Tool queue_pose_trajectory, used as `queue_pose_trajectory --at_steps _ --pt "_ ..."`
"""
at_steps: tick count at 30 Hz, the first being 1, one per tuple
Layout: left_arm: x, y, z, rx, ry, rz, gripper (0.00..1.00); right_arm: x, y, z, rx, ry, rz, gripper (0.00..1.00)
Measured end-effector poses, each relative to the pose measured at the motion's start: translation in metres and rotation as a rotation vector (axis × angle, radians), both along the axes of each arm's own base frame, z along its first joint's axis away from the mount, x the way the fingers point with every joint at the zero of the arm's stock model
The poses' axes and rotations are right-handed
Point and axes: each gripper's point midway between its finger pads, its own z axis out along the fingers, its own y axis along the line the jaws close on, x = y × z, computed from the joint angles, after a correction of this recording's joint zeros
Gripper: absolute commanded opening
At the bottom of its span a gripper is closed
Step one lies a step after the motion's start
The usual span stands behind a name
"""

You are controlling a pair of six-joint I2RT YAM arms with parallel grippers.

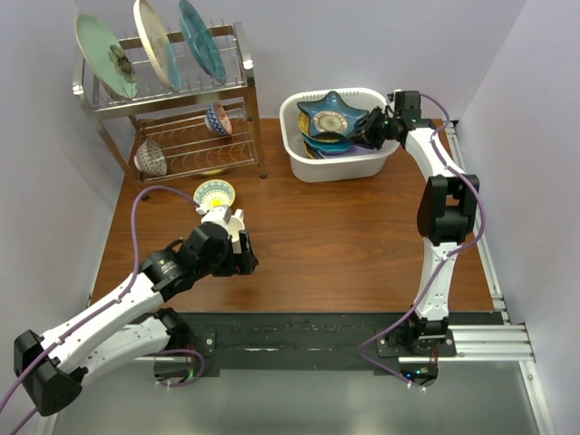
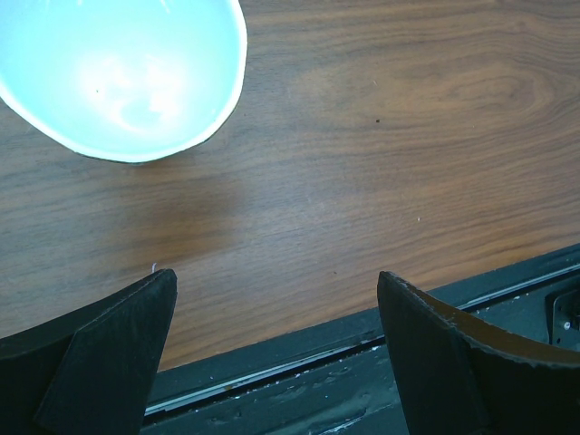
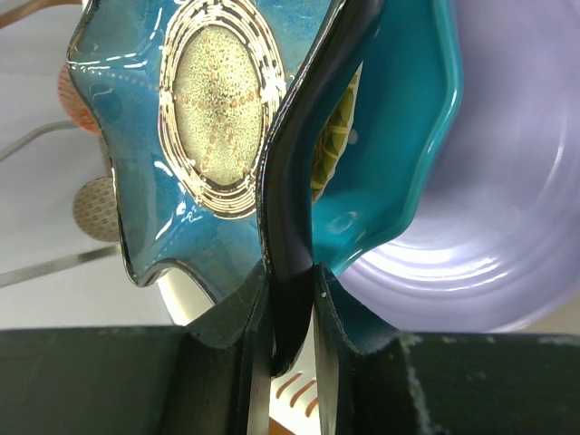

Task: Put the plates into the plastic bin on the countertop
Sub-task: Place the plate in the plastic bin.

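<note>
The teal star-shaped plate (image 1: 331, 116) is tilted close above the dark teal plate and would end on the stack, so my right gripper is ready to release.
The white plastic bin (image 1: 340, 168) stands at the back right of the countertop (image 1: 344, 245) with several plates stacked in it. The teal star-shaped plate (image 1: 331, 116) is on top, tilted. My right gripper (image 1: 372, 127) is shut on its dark rim at the bin's right side. In the right wrist view, the gripper (image 3: 292, 290) pinches the star plate (image 3: 208, 118), with a dark teal plate (image 3: 399, 163) and a lavender plate (image 3: 507, 227) behind it. My left gripper (image 1: 237, 249) is open and empty low over the countertop, also in the left wrist view (image 2: 276, 281).
A steel wire rack (image 1: 245, 86) at the back left holds a mint flower plate (image 1: 107, 56), a cream plate (image 1: 154, 41) and a teal plate (image 1: 201, 38) upright. Small bowls (image 1: 218, 119) sit on its lower shelf. A small round dish (image 1: 214, 193) lies near my left gripper.
</note>
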Motion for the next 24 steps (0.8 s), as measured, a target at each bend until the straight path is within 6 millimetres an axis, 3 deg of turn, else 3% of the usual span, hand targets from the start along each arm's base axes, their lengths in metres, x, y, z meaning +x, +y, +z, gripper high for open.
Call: queue_pose_trajectory --at_steps 6,10,13,24 --pt "0.0001 -0.0001 0.0001 0.000 0.000 0.000 0.97 0.0002 -0.0009 -0.0040 -0.036 -0.007 0.001 0.09" --pt "-0.0002 0.0002 -0.0004 0.000 0.000 0.000 0.97 -0.0001 0.0001 -0.0042 -0.040 -0.011 0.008 0.35" --pt "-0.0005 0.0005 -0.0008 0.000 0.000 0.000 0.97 0.0033 0.0020 -0.0007 -0.039 -0.038 0.014 0.49" --pt "-0.0010 0.0009 -0.0021 0.002 0.002 0.000 0.97 0.0081 0.0057 0.0056 -0.052 -0.085 0.030 0.73"
